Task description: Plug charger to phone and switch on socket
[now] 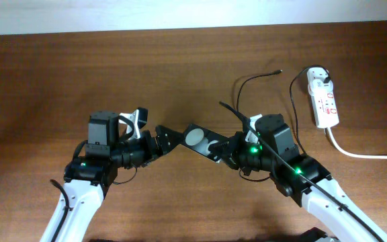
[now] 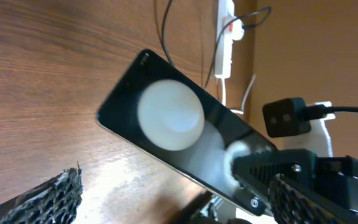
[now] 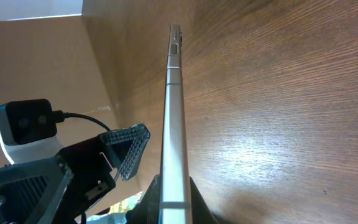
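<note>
My left gripper grabs the phone near its loose end next, leaving the phone's end at my right gripper open for the charger.
The phone, a black slab with a round white reflection on its glossy face, is held above the table by my right gripper, which is shut on its right end. In the right wrist view the phone shows edge-on, clamped between the right gripper fingers. My left gripper is open at the phone's left end. The left wrist view shows the phone just ahead of the left gripper, whose fingers stand wide apart and touch nothing. The charger cable's plug tip lies loose on the table. The socket lies at the far right.
A white adapter sits in the top of the socket. The socket's thick white cord runs off to the right edge. The charger cable loops over the table behind my right arm. The wooden table stretches to the left.
</note>
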